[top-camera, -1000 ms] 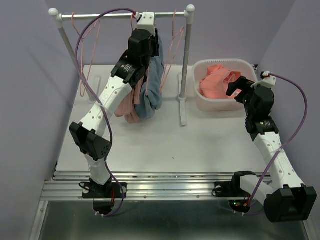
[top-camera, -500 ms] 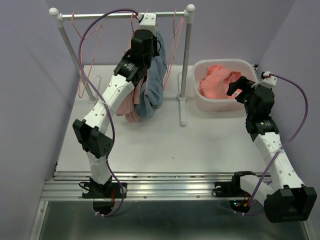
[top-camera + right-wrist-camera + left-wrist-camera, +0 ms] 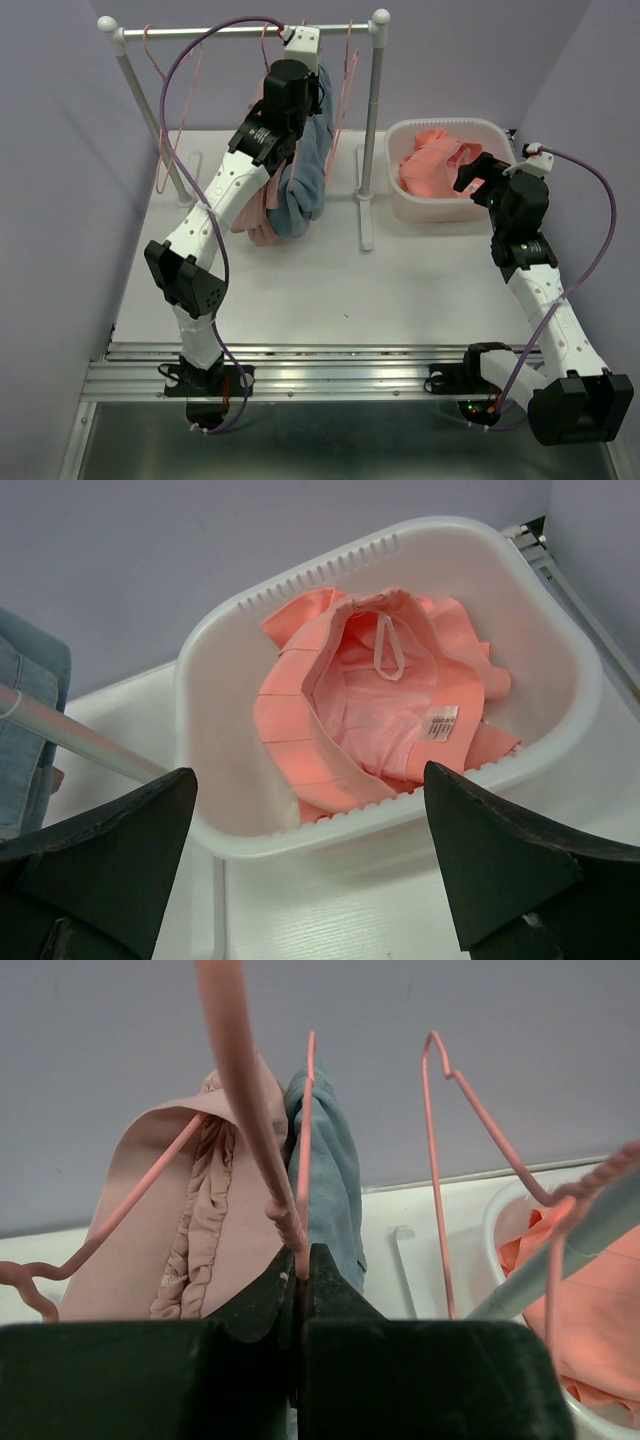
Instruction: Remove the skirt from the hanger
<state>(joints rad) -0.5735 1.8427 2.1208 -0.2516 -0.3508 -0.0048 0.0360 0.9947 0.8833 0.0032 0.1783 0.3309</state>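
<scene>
The left gripper holds the twisted neck of the hanger. If the robot lifted the left gripper now, the hanger would come off the rack's bar (image 3: 220,30) together with the blue denim garment.
A pale pink ruffled garment (image 3: 255,215) and a blue denim garment (image 3: 305,170) hang side by side on pink wire hangers from the rack's rail (image 3: 220,30). I cannot tell which one is the skirt. In the left wrist view the pink one (image 3: 200,1220) is left of the denim one (image 3: 335,1170). My left gripper (image 3: 308,70) is up by the rail, shut (image 3: 298,1260) on the twisted neck of a pink hanger (image 3: 285,1215) between the two garments. My right gripper (image 3: 470,175) is open and empty, hovering at the basket's near rim (image 3: 310,780).
A white basket (image 3: 440,125) at the back right holds an orange garment (image 3: 435,160), also in the right wrist view (image 3: 380,710). The rack's right post (image 3: 372,130) stands between garments and basket. Empty pink hangers (image 3: 170,90) (image 3: 345,90) hang on the rail.
My left gripper has shifted a little to the right by the rail, still shut on the hanger. The right arm has not moved.
</scene>
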